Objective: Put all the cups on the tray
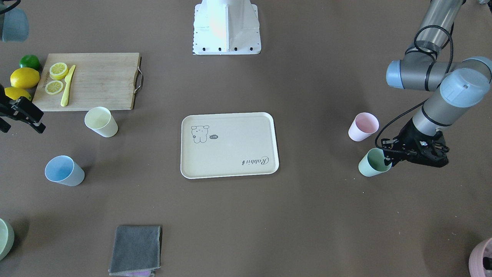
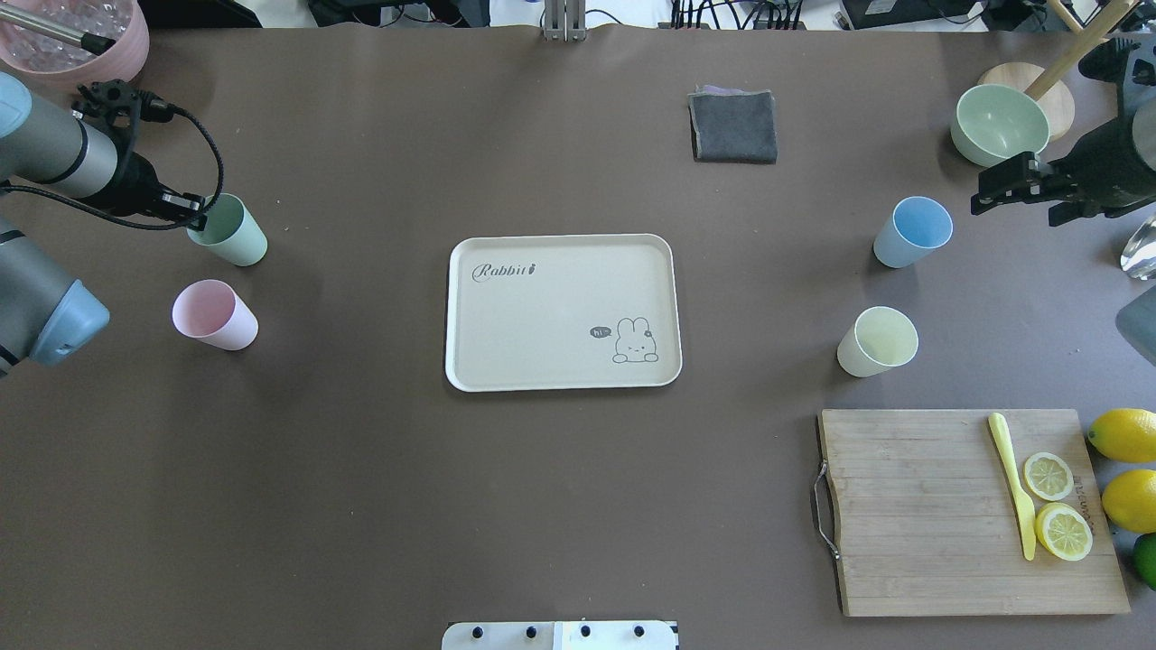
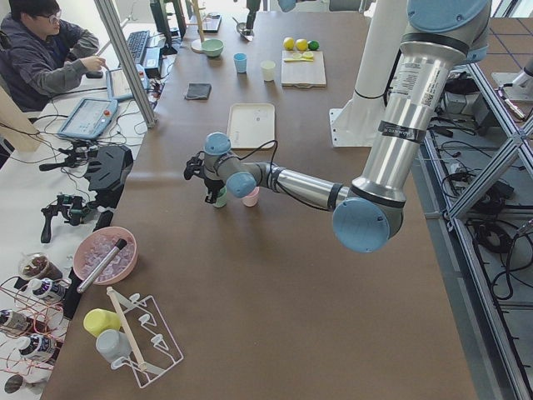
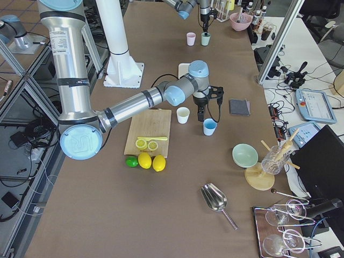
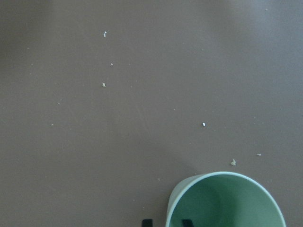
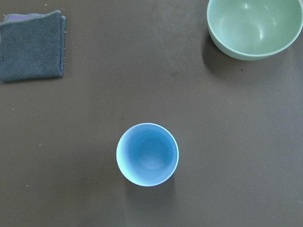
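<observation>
The light blue cup needs to get onto the tray (image 1: pixel 229 145), so my right gripper should pick the cup up by its rim (image 1: pixel 64 156) next.
The cream "Rabbit" tray (image 2: pixel 560 271) lies mid-table with nothing on it. The mint green cup (image 2: pixel 237 236) stands upright on the table. My left gripper (image 2: pixel 192 209) is closing, with one fingertip (image 5: pixel 147 222) outside the cup's rim (image 5: pixel 199 178) and the other inside, with a gap showing on each side of the wall. The pink cup (image 2: pixel 215 316) stands beside it. My right gripper (image 2: pixel 986 197) is open and empty, hovering by the light blue cup (image 2: pixel 912 230), which lies below it in the right wrist view (image 6: pixel 147 154). The pale cream-green cup (image 2: pixel 877 341) stands near the board.
A bamboo cutting board (image 2: pixel 939 515) holds lemon slices and a yellow knife, with whole lemons (image 2: pixel 1124 435) beside it. A folded grey cloth (image 2: pixel 733 126), a pale green bowl (image 2: pixel 1001 122) and a dusky-pink container (image 2: pixel 81 41) sit along the far edge.
</observation>
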`<state>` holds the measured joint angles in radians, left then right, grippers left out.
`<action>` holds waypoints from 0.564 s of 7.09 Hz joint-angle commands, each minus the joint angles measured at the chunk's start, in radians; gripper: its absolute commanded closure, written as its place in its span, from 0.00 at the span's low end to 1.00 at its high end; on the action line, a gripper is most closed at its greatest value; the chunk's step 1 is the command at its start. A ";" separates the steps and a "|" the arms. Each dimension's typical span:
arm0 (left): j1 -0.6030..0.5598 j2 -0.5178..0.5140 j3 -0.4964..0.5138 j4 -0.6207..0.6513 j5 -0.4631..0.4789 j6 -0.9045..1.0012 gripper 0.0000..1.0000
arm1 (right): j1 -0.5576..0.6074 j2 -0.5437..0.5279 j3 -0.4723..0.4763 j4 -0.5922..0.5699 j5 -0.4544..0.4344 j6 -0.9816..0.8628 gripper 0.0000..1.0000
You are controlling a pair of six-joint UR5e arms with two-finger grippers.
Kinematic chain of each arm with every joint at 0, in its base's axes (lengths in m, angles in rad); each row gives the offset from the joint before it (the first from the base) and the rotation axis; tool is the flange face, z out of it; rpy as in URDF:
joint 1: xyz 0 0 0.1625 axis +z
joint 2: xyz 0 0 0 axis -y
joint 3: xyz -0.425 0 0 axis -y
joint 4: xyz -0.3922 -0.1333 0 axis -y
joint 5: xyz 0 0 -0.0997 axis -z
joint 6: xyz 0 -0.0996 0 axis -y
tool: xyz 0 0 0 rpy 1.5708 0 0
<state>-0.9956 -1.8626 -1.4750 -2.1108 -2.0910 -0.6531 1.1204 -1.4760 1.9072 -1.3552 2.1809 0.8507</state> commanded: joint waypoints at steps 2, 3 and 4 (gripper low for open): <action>-0.027 -0.032 -0.100 0.021 -0.006 -0.023 1.00 | -0.001 -0.009 -0.028 0.007 -0.004 -0.062 0.29; -0.028 -0.073 -0.140 0.087 -0.004 -0.134 1.00 | -0.002 -0.006 -0.052 0.008 -0.003 -0.064 0.31; -0.018 -0.128 -0.200 0.183 0.000 -0.226 1.00 | -0.002 0.002 -0.083 0.010 -0.003 -0.070 0.24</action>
<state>-1.0184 -1.9323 -1.6088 -2.0245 -2.0944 -0.7712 1.1188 -1.4809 1.8579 -1.3471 2.1778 0.7894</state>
